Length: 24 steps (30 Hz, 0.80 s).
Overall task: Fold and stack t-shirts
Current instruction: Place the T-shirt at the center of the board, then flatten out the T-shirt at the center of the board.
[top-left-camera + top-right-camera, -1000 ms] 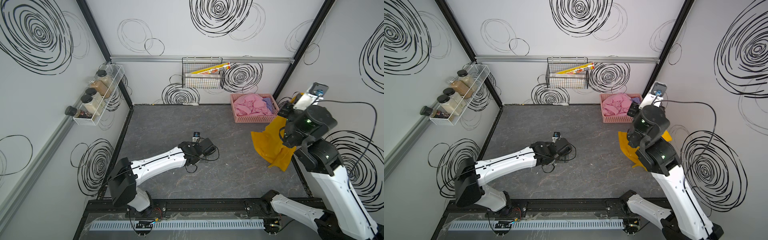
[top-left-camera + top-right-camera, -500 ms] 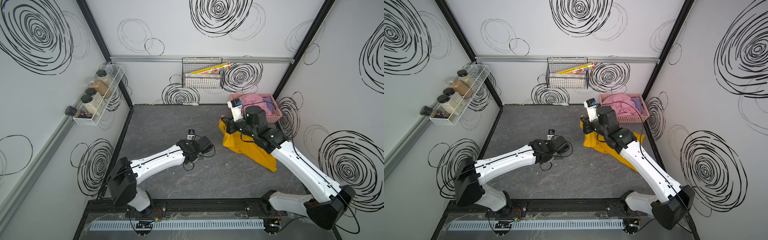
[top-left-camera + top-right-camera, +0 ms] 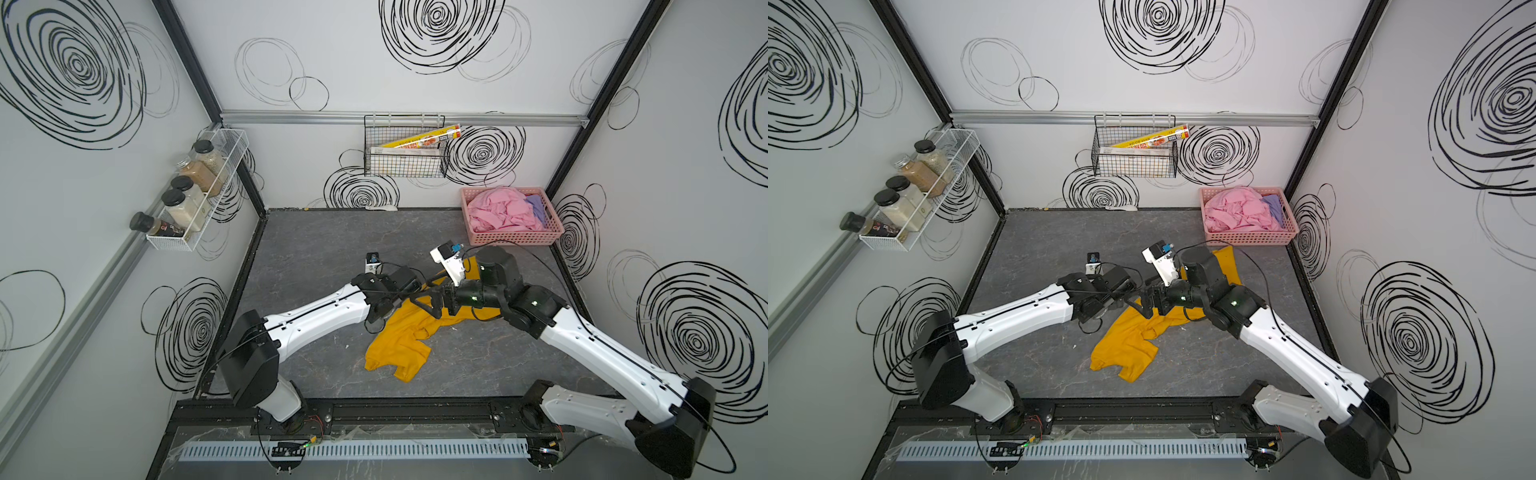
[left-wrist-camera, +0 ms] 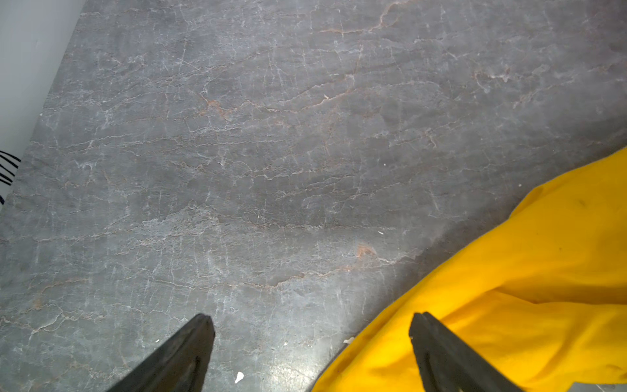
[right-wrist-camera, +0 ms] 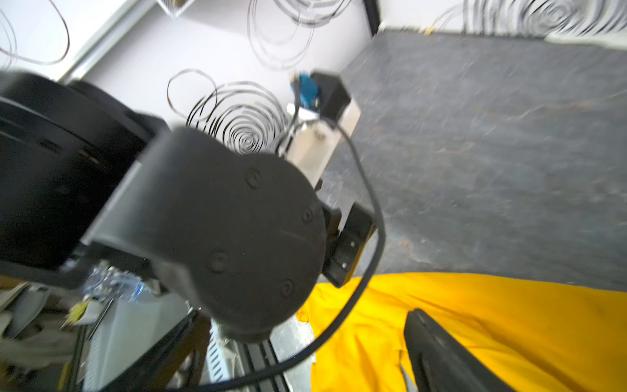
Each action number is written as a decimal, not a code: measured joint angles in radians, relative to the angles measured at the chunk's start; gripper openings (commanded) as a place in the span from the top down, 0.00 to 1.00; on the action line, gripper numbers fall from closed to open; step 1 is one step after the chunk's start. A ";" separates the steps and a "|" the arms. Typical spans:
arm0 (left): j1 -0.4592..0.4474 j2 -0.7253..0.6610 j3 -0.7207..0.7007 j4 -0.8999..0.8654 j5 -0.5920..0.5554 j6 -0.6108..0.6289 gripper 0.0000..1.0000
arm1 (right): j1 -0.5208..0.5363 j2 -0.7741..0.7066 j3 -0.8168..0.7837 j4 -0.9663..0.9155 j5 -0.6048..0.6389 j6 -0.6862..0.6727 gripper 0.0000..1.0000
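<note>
The left gripper needs to grab the yellow t-shirt by its sleeve end and the right gripper needs to grab the opposite end, so that the t-shirt can be spread flat for folding.
The mustard-yellow t-shirt (image 3: pixel 399 340) (image 3: pixel 1125 345) lies crumpled on the grey table in both top views, running from mid-table back toward the pink basket. My right gripper (image 3: pixel 430 299) (image 3: pixel 1140 301) hovers over its middle, open, with nothing between the jaws; the right wrist view shows one finger (image 5: pixel 441 356) above yellow cloth (image 5: pixel 509 322). My left gripper (image 3: pixel 378 316) (image 4: pixel 312 342) is open right beside it, one fingertip (image 4: pixel 437 349) over the shirt's edge (image 4: pixel 543 271). A pink t-shirt (image 3: pixel 498 210) and a lavender one (image 3: pixel 536 208) sit bunched in the basket.
The pink perforated basket (image 3: pixel 515 239) stands at the back right corner. A black wire basket (image 3: pixel 405 160) hangs on the back wall and a jar rack (image 3: pixel 195 195) on the left wall. The left arm's wrist (image 5: pixel 220 220) fills much of the right wrist view.
The right arm swung from the right wall to mid-table with the yellow shirt and opened its jaws; the shirt now lies on the table. The left gripper shifted slightly to the left.
</note>
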 measured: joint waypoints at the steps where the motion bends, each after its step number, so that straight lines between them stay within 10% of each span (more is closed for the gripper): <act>1: -0.015 0.000 -0.002 0.012 0.004 0.014 0.04 | 0.000 -0.028 0.007 -0.002 0.048 -0.003 0.10; 12: -0.234 0.160 -0.010 0.043 0.215 0.224 0.10 | -0.007 0.009 -0.005 -0.235 0.624 0.057 0.39; 24: -0.406 0.310 0.011 0.069 0.291 0.297 0.29 | -0.011 0.038 -0.054 -0.380 0.687 0.095 0.44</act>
